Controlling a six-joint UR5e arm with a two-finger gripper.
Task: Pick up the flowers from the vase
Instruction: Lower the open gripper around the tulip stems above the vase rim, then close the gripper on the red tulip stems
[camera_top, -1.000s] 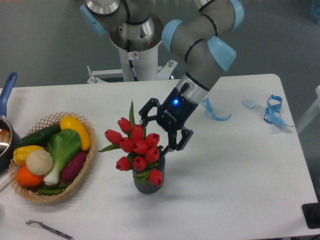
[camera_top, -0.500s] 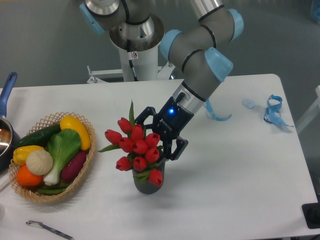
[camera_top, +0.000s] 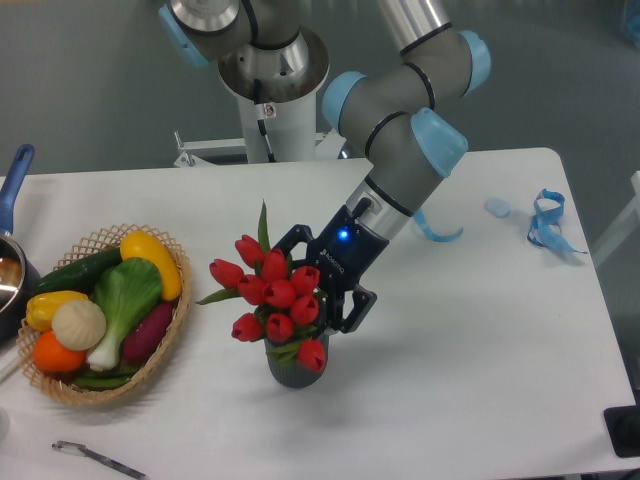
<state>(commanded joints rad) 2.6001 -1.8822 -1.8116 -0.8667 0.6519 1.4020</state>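
The flowers (camera_top: 272, 296) are in the vase (camera_top: 292, 372). My gripper should pick them up next by the stems just under the red buds to lift them out.
The flowers (camera_top: 272, 296), a bunch of red closed tulip buds with green leaves, stand in the vase (camera_top: 292, 372), a small dark grey cylinder near the middle front of the white table. My gripper (camera_top: 314, 288) comes in from the upper right, tilted, and is open. Its black fingers straddle the right side of the bunch: one fingertip lies behind the top buds, the other beside the lower right buds just above the vase's mouth. The stems are hidden behind the buds and the vase rim.
A wicker basket (camera_top: 62, 386) of vegetables sits at the left, with a blue-handled pot (camera_top: 14, 172) at the table's left edge. A thin metal tool (camera_top: 96, 458) lies front left. Blue ribbons (camera_top: 546, 222) lie at the back right.
The gripper has moved down and to the left, deeper around the bunch, staying open. The flowers and the vase have not moved.
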